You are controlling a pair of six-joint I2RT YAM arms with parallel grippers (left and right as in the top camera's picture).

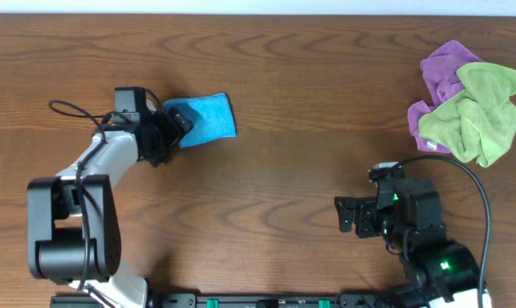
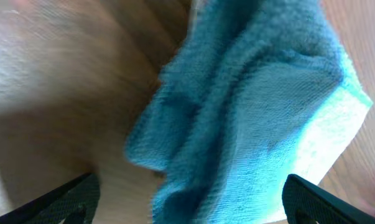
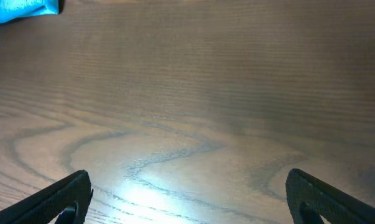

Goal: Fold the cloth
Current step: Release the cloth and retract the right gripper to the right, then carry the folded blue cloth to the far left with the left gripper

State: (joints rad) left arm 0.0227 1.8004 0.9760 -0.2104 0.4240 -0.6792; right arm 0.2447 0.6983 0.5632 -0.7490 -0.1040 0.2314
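Note:
My left gripper grabs the folded blue cloth at its rumpled end [image 2: 203,177] next, to keep the cloth folded while setting it aside.
A blue cloth [image 1: 208,119] lies folded on the wooden table at the upper left. In the left wrist view it [image 2: 255,112] fills most of the frame, rumpled, with a paler edge at the right. My left gripper [image 1: 174,130] sits at the cloth's left end; its fingers [image 2: 190,208] are wide open on either side of the cloth, not closed on it. My right gripper [image 1: 350,216] is open and empty at the lower right, far from the cloth; its fingers [image 3: 190,199] frame bare wood, and a corner of the blue cloth [image 3: 22,9] shows at the top left.
A pile of purple [image 1: 441,73] and green [image 1: 480,115] cloths lies at the table's far right. A black cable [image 1: 74,109] loops beside the left arm.

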